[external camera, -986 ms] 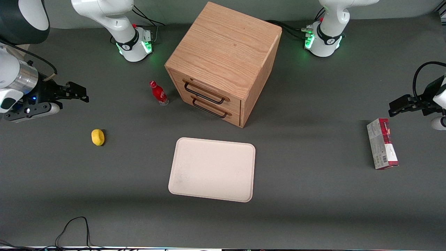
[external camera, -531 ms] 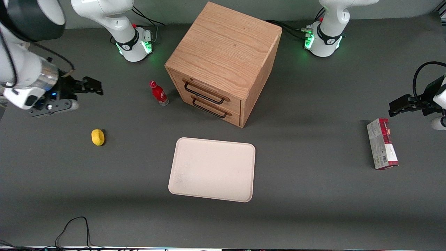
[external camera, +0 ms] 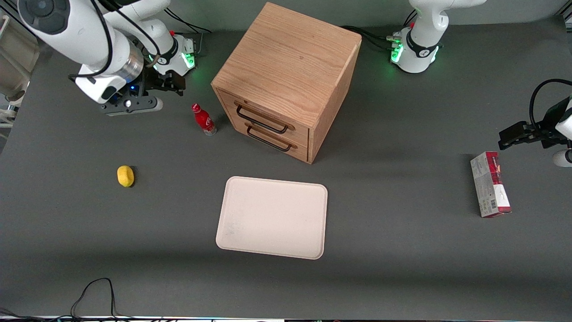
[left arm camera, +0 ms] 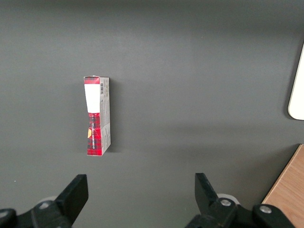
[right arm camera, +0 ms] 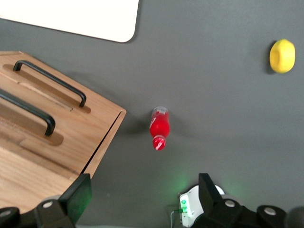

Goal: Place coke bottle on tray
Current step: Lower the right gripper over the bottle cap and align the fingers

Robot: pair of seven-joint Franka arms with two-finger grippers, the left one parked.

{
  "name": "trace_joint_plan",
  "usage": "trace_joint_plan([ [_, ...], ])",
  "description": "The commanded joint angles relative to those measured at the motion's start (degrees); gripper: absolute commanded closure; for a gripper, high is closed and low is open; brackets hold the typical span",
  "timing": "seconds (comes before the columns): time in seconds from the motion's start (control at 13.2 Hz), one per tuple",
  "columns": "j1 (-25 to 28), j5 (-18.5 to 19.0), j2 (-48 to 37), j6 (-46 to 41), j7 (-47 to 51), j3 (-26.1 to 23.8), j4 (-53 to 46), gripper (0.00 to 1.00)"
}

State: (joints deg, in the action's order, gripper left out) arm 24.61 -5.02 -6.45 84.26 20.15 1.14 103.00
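Note:
The coke bottle needs to go on the tray point(external camera: 272, 217), so the robot's right gripper should next grab the bottle by its red cap point(external camera: 196, 107).
The coke bottle point(external camera: 203, 119), small and red with a red cap and clear base, stands upright on the grey table close in front of the wooden drawer cabinet point(external camera: 286, 80). It also shows in the right wrist view point(right arm camera: 159, 127). The tray point(external camera: 272, 217), flat and pale pinkish-cream, lies nearer to the front camera than the cabinet; a corner of it shows in the right wrist view point(right arm camera: 95, 21). My right gripper point(external camera: 172, 84) hangs above the table, a little farther from the front camera than the bottle, open and empty, with its fingers point(right arm camera: 78, 194) wide apart.
A yellow lemon-like object point(external camera: 125, 175) lies toward the working arm's end, also in the right wrist view point(right arm camera: 282, 55). A red-and-white carton point(external camera: 490, 190) lies toward the parked arm's end. The working arm's base point(external camera: 172, 56) stands just by the gripper.
My right gripper has swung from the working arm's end of the table toward the cabinet and farther from the front camera, ending close to the bottle. The bottle and tray have not moved.

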Motion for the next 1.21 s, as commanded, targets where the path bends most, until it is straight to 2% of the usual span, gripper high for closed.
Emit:
trace_joint_plan([
  [0.0,1.3,-1.4,-6.0,3.4,1.8,0.7,8.2,0.00],
  [0.76,2.6,-1.0,-19.5,24.4,3.7,-1.5,38.7,0.00],
  [0.91,2.6,-1.0,-20.6,30.0,3.7,-3.5,43.9,0.00],
  [1.14,2.6,-1.0,-20.5,38.3,3.8,-3.8,50.3,0.00],
])
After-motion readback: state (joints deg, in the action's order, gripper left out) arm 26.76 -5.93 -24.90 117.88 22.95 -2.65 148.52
